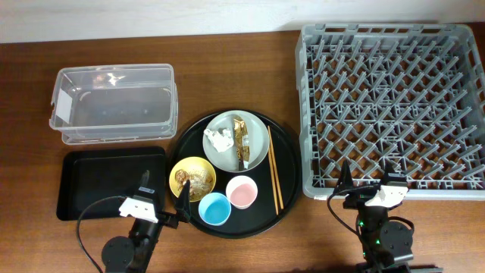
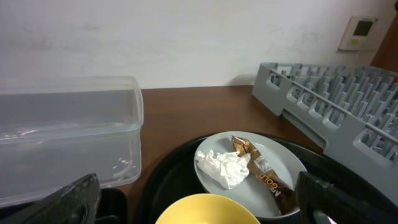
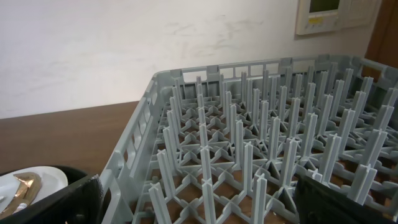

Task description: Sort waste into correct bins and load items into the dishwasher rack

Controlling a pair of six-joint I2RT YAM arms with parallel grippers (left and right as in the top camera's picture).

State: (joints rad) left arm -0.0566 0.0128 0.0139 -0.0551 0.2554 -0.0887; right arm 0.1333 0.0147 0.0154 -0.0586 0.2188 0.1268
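Observation:
The left gripper grabs the blue cup's rim (image 1: 205, 208) next, which leaves the cup's body free for handover to my right gripper.
A pale grey-green plate (image 1: 254, 135) on a round black tray (image 1: 284, 163) holds a crumpled white tissue (image 1: 219, 139) and a gold-brown wrapper (image 1: 240, 141); both also show in the left wrist view, the tissue (image 2: 225, 168) beside the wrapper (image 2: 264, 174). A yellow bowl (image 1: 192, 179) holds brownish food scraps (image 1: 191, 182). A blue cup (image 1: 214, 208), a pink cup (image 1: 242, 192) and wooden chopsticks (image 1: 273, 167) lie on the tray. My left gripper (image 1: 163, 193) is open and empty at the tray's near-left edge. My right gripper (image 1: 368, 176) is open and empty at the grey rack's (image 1: 394, 106) near edge.
A clear plastic tub (image 1: 114, 102) stands at the back left; a shallow black rectangular tray (image 1: 106, 182) lies in front of it. The rack fills the right side, its pegs (image 3: 261, 155) close ahead in the right wrist view.

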